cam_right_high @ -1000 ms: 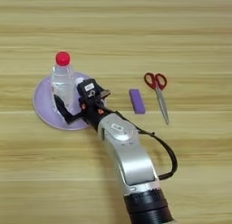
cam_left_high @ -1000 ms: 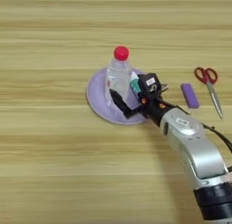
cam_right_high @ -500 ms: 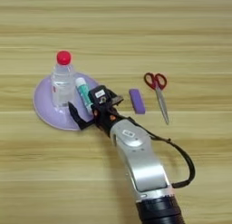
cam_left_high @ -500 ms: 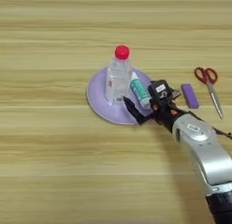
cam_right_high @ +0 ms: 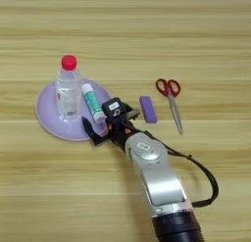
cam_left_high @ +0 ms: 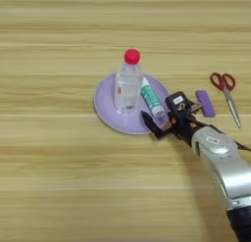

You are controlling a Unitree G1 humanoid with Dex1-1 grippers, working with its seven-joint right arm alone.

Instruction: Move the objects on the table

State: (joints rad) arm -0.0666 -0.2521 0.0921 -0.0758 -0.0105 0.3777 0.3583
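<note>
The robot should next use its right gripper to grab the tube by its end away from the bottle, since the bottle (cam_left_high: pixel 128 84) stands close beside the tube's end with the cap.
A clear bottle (cam_left_high: pixel 128 84) with a red cap stands upright on a round purple plate (cam_left_high: pixel 105 106). Beside it on the plate's right part lies a white tube (cam_left_high: pixel 152 100) with a green label. A purple block (cam_left_high: pixel 205 103) lies on the table (cam_left_high: pixel 59 177) to the right of the plate. My right gripper (cam_left_high: pixel 160 115) sits at the plate's near right rim. It is open with the tube's near end between its black fingers (cam_right_high: pixel 88 126). The silver forearm (cam_right_high: pixel 157 177) comes in from the bottom edge.
Red-handled scissors (cam_right_high: pixel 169 95) lie to the right of the purple block, blades pointing toward the near edge. A black cable (cam_right_high: pixel 208 180) loops off the forearm's right side.
The gripper was over the plate with the tube between its fingers. It has left the tube lying on the plate beside the bottle and drawn back to the right, to the plate's near right rim.
</note>
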